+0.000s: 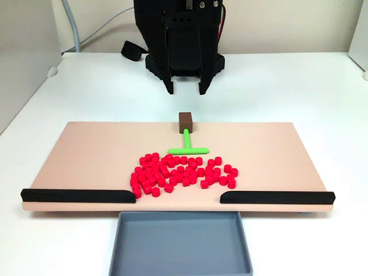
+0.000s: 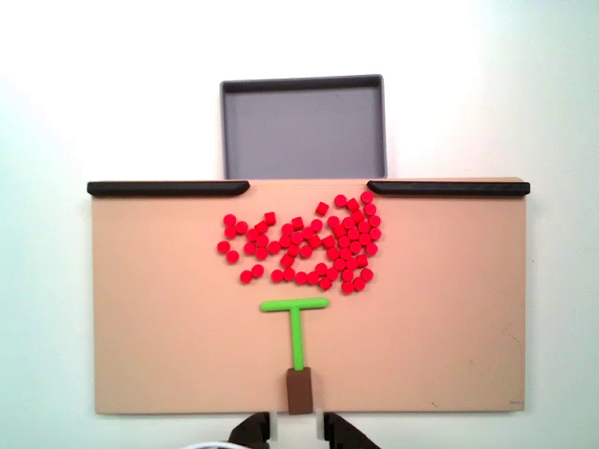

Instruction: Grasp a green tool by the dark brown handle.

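Note:
The gripper grabs the tool's brown handle [image 1: 185, 122] next, as it is a block with flat facing sides, while its green stem [image 1: 187, 140] is thin and round.
The green tool [image 1: 188, 142] lies flat on the peach board [image 1: 86, 149], its crossbar next to the red cylinders and its stem pointing toward the arm. The dark brown handle [image 1: 185, 121] caps the stem at the board's far edge. In the fixed view from above, the green tool [image 2: 296, 337] and its dark brown handle [image 2: 299, 390] sit at the board's lower edge. My black gripper [image 1: 186, 89] hangs open just behind the handle, and its two fingers are apart with nothing between them. From above, the gripper [image 2: 298, 432] straddles the line of the handle without touching it.
A heap of several small red cylinders [image 1: 183, 172] lies beyond the crossbar. Two long black strips [image 1: 77, 195] [image 1: 276, 197] edge the board's other side, with a gap between them. A grey tray [image 1: 181, 244] sits past that gap. A small black object [image 1: 131, 50] lies beside the arm's base.

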You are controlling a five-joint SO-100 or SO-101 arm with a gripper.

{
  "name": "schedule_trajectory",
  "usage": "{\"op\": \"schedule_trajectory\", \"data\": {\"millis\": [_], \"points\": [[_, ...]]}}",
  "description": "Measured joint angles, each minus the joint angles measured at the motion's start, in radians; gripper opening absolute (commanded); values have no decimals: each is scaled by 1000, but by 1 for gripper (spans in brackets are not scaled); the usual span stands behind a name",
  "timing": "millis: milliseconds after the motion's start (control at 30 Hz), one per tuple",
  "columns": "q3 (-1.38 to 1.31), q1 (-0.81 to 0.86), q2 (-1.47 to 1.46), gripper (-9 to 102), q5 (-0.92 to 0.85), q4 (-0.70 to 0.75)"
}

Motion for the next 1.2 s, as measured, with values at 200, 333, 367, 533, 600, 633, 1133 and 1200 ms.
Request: {"op": "schedule_trajectory", "data": {"millis": [200,333,367,533,600,633,1133,1200], "points": [[0,0,0,20,-17,-2],[0,0,-5,20,-28,-2],[0,0,-8,20,-29,-2],[0,0,-8,20,-34,-3],[5,0,-8,20,-34,-5],[9,0,-8,20,-34,-3],[9,15,-66,19,-92,-29],[9,29,-74,19,-104,-43]]}}
